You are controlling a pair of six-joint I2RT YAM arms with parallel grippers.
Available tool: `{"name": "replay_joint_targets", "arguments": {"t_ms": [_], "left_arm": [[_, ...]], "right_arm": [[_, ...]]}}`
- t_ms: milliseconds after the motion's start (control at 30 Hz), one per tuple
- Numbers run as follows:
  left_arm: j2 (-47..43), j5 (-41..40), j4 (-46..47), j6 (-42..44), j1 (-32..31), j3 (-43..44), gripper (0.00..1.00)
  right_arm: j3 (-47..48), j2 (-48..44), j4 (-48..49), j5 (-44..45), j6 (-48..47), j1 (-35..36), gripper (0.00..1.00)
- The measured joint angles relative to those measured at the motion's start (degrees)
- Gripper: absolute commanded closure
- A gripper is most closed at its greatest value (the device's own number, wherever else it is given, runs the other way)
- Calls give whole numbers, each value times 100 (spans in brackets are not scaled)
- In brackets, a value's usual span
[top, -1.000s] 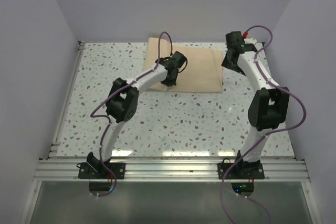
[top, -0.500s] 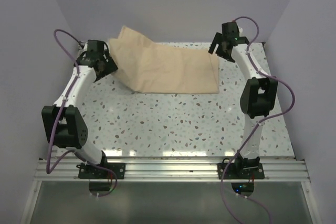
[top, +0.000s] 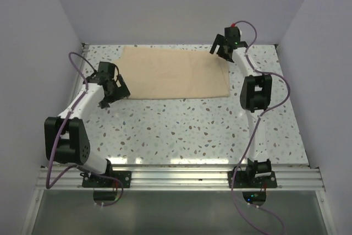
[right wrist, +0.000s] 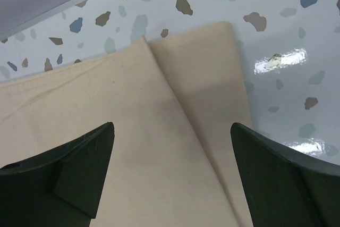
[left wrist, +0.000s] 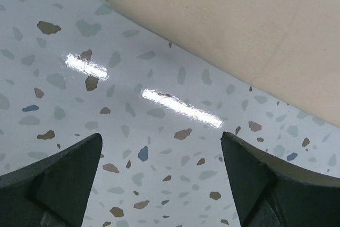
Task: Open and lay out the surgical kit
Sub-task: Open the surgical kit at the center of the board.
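Observation:
My right gripper grabs the folded top layer's free edge near the wrap's back corner next, to open the surgical kit.
The surgical kit shows as a tan cloth wrap lying flat across the back of the table, with nothing of its contents showing. My left gripper stands open just off the wrap's left edge. In the left wrist view it hangs over bare speckled table, with the cloth off to the upper right. My right gripper is open above the wrap's back right corner. In the right wrist view it has a folded cloth layer below it and holds nothing.
The speckled table is closed in by lilac walls at the left, back and right. A metal rail with both arm bases runs along the near edge. A second metal strip lines the left side.
My left gripper opened and let go of the cloth flap, which was pulled out to the left and now lies flat. The left arm rose beside the wrap. The right arm reached further back.

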Motion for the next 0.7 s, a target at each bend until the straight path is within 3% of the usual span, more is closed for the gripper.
{"name": "replay_joint_targets", "arguments": {"t_ms": [433, 700], "left_arm": [[-1078, 57, -238, 96, 0, -673, 4], [-1078, 20, -326, 151, 0, -748, 5]], "right_arm": [[538, 966, 1174, -240, 525, 2, 16], [632, 1113, 1521, -249, 680, 31, 34]]}}
